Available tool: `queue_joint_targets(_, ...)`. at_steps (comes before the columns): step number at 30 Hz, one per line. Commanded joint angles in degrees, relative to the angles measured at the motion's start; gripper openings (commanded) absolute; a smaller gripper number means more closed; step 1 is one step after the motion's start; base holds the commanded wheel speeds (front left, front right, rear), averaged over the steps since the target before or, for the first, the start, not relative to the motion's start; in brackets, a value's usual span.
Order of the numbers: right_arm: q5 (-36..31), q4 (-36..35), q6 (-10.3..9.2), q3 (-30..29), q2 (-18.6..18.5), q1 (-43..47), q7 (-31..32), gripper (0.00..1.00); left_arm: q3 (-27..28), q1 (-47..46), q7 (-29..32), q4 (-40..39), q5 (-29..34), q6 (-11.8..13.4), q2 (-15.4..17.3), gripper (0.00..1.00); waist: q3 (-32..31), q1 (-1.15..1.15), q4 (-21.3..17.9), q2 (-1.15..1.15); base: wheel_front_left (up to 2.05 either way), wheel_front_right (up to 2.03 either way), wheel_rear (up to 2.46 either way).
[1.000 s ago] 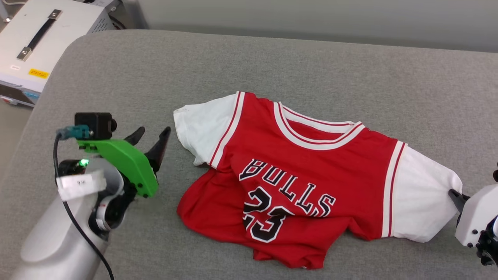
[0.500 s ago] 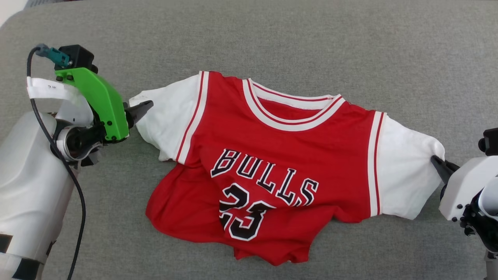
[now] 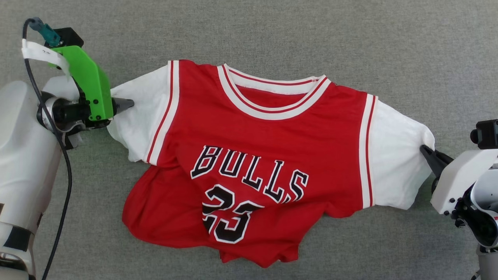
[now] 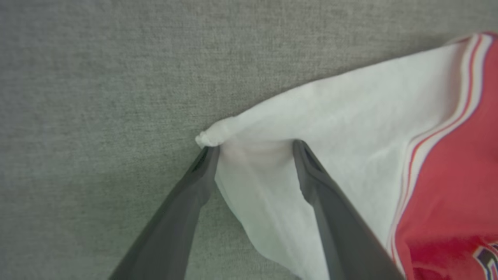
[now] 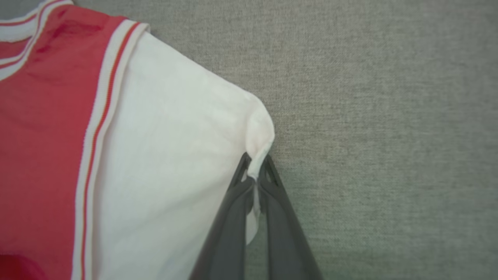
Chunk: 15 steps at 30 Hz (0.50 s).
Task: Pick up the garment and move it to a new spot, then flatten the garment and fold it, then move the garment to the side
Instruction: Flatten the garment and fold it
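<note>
My left gripper will next pick up the garment by grabbing the white sleeve (image 3: 148, 105) by its hem corner (image 3: 116, 94), because the edge of the cloth is free there.
The garment (image 3: 264, 155), a red jersey with white sleeves and black "BULLS 23" lettering, lies face up on the grey fabric surface, its lower hem rumpled. My left gripper (image 3: 126, 105) is open at the tip of the left white sleeve (image 4: 350, 128). In the left wrist view its two fingers (image 4: 311, 182) straddle that sleeve's corner, with white cloth between them (image 4: 255, 149). My right gripper (image 3: 427, 153) is shut on the edge of the right white sleeve (image 5: 175, 155), which shows pinched between the fingertips (image 5: 255, 165) in the right wrist view.
The grey fabric surface (image 3: 350, 39) runs on all sides of the garment. A black cable (image 3: 64, 186) hangs along my left forearm, below the green camera mount (image 3: 91, 83).
The head camera has tilted down, so the whole picture shifted. My open left gripper has come right up to the left sleeve and now straddles its corner. The right gripper keeps its hold.
</note>
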Motion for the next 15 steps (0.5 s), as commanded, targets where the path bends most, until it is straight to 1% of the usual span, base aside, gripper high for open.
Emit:
queue_joint_targets(1, 0.25, 0.63, -0.04, -0.04, 0.02, -0.74, -0.22, 0.00, -1.87, 4.61, 2.69, 3.75, -0.60, 0.91, -1.71, 1.00, 0.25, 0.00, -0.11, -0.01, 0.00, 0.00, 0.00)
queue_joint_targets(2, 0.35, 0.69, -0.04, -0.06, 0.02, -0.78, -0.28, 0.00, -1.74, 4.85, 3.50, 4.30, -1.27, 1.00, -2.29, 0.43, 0.26, 0.00, -0.03, -0.01, 0.00, 0.00, 0.00)
queue_joint_targets(3, 0.50, 0.70, -0.04, -0.10, 0.06, -0.85, -0.32, 0.00, -1.70, 4.88, 3.29, 4.35, -1.43, 0.79, -2.60, 0.13, 0.28, 0.00, 0.06, -0.01, 0.00, 0.00, 0.00)
queue_joint_targets(4, 0.57, 0.71, -0.04, -0.15, 0.06, -0.91, -0.36, 0.00, -1.39, 4.91, 2.53, 4.39, -1.67, 0.68, -2.85, 0.00, 0.24, 0.00, 0.16, -0.01, 0.00, 0.00, 0.00)
queue_joint_targets(7, 0.66, 0.64, -0.04, -0.34, -0.17, -1.03, -0.42, 0.00, -0.72, 4.89, -0.25, 4.39, -2.00, -0.12, -3.50, 0.00, -0.43, 0.00, 0.72, -0.01, 0.00, 0.00, 0.00)
queue_joint_targets(10, 0.55, 0.43, -0.04, -0.84, -0.60, -0.89, -0.74, 0.00, -1.66, 4.08, -4.43, 3.56, 0.27, -1.60, -2.83, 0.00, -1.78, 0.00, 1.65, -0.01, 0.00, 0.00, 0.00)
queue_joint_targets(15, 0.01, 0.41, -0.04, -1.60, -1.18, -0.72, -1.37, 0.00, -2.10, 2.51, -11.11, 1.97, 3.02, -2.93, -1.62, 0.00, -4.62, 0.00, 3.03, -0.01, 0.00, 0.00, 0.00)
